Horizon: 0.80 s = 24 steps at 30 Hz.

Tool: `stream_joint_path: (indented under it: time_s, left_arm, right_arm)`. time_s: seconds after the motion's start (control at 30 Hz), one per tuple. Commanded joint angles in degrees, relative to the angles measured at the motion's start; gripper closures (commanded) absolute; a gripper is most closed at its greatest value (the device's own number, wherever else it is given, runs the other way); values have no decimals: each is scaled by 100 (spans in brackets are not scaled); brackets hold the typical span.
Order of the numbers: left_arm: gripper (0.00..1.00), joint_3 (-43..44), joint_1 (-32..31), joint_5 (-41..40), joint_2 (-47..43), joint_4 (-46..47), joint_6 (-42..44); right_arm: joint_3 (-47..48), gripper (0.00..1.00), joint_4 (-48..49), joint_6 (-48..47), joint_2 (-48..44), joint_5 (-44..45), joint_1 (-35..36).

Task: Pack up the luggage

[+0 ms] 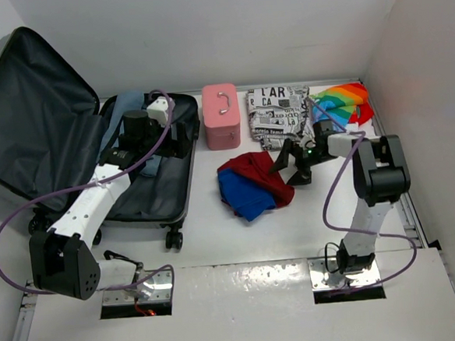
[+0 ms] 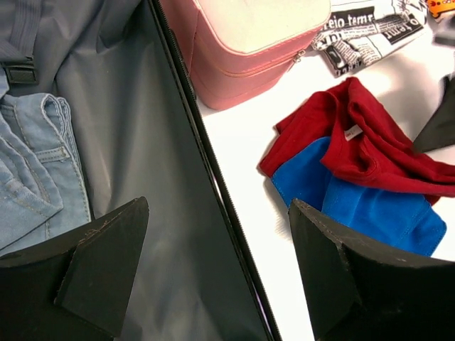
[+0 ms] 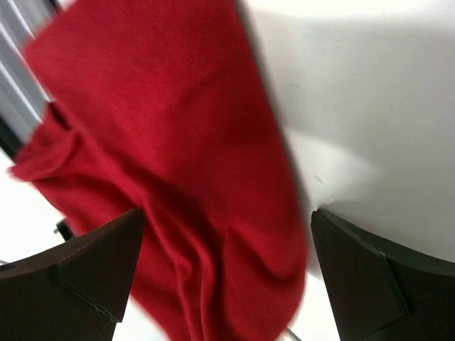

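My right gripper grabs the red garment by its folded edge (image 1: 281, 184) (image 3: 279, 227) next, to pack the garment into the open luggage.
The silver-grey luggage (image 1: 37, 121) lies open at the left, its lid tipped back and light blue jeans (image 2: 35, 185) lying on its black lining (image 2: 135, 142). My left gripper (image 1: 177, 139) hangs open over the luggage's right rim (image 2: 220, 213), nothing between its fingers (image 2: 106, 263). One red-and-blue garment (image 1: 255, 172) lies folded (image 1: 241, 194) on the table mid-scene. My right gripper (image 1: 290, 168) stands open just above the red-and-blue garment (image 3: 178, 142), which spreads between and beneath its fingers (image 3: 362, 277); its view is blurred.
A small pink box case (image 1: 221, 115) stands just right of the luggage. Behind the right gripper lie a black-and-white newsprint cloth (image 1: 280, 114) and a rainbow-striped cloth (image 1: 344, 100). White walls close in the back and the right side.
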Motion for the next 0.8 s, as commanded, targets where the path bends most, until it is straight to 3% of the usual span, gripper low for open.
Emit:
stream_joint_path:
  time_s: [0.0, 0.17, 0.33, 0.43, 0.63, 0.77]
  left_arm:
    - [15, 80, -53, -75, -171, 204, 58]
    - [15, 80, -53, -14, -118, 204, 58]
    - [16, -157, -360, 653, 118, -24, -100]
    - [24, -447, -711, 909, 225, -104, -232]
    - [33, -790, -1572, 497, 470, -34, -223]
    - [36, -659, -1766, 137, 1032, -86, -223]
  right_arm:
    - [258, 0, 76, -48, 273, -231, 442]
    - [346, 0, 453, 261, 625, 138, 881]
    - [267, 0, 973, 445, 608, -485, 1084]
    - [161, 0, 1017, 358, 564, -618, 1164]
    - [38, 0, 1035, 331, 537, -609, 1199]
    - [64, 0, 1043, 357, 572, -688, 1287]
